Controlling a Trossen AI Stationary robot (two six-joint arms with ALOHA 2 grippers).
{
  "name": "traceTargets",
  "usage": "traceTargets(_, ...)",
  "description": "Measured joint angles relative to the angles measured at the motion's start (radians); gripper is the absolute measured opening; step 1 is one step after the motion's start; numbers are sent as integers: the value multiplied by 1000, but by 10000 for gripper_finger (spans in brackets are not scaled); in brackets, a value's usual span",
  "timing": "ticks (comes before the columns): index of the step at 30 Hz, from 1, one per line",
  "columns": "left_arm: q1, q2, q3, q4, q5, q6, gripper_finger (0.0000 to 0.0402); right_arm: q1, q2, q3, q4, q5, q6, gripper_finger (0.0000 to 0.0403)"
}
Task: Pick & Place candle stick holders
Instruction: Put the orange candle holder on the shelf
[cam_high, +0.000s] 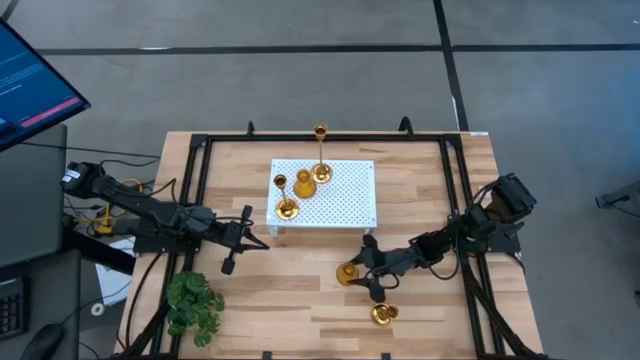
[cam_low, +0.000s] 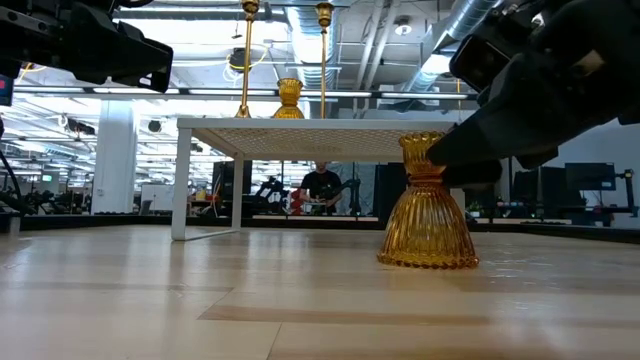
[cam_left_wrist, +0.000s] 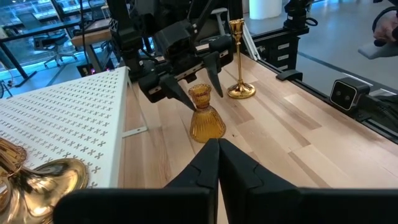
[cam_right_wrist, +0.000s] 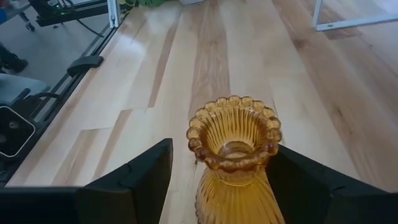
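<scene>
Next, my right gripper grabs the amber ribbed holder by its neck under the beaded rim (cam_high: 348, 270) to place it on the white perforated board (cam_high: 345, 200).
An amber ribbed holder (cam_high: 346, 273) stands upright on its flared base on the table, near the board's right front corner. It also shows in the right wrist view (cam_right_wrist: 235, 155) and the low view (cam_low: 427, 225). My right gripper (cam_high: 357, 272) is open, with a finger on either side of the holder's beaded top (cam_left_wrist: 200, 94). A gold holder with a thin stem (cam_high: 384, 314) stands on the table nearer the front edge. Three holders (cam_high: 305, 183) stand on the white perforated board (cam_high: 345, 200). My left gripper (cam_high: 262, 243) is shut and empty, left of the board. My right gripper comes slanting down from the table's right side, its fingers (cam_right_wrist: 140, 177) standing either side of the amber holder's rim (cam_right_wrist: 273, 134). A gap shows at one finger. The other finger is right at the rim, and I cannot tell whether it touches. The holder stands on the table.
The board stands on legs (cam_low: 182, 185) above the table. A green leafy plant (cam_high: 195, 305) sits at the front left corner. A black frame (cam_high: 455, 190) runs round the table's edges. Bare wood lies between the board and the front edge.
</scene>
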Motion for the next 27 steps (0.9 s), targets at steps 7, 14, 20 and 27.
traceTargets(7,0,0,0,0,0,0,6,-1,0,0,31,2,-30,235)
traceTargets(14,0,0,0,0,0,0,4,-6,0,0,36,6,-34,211)
traceTargets(20,0,0,0,0,0,0,6,-8,0,0,37,9,-37,168)
traceTargets(27,0,0,0,0,0,0,5,-7,0,0,38,9,-36,128)
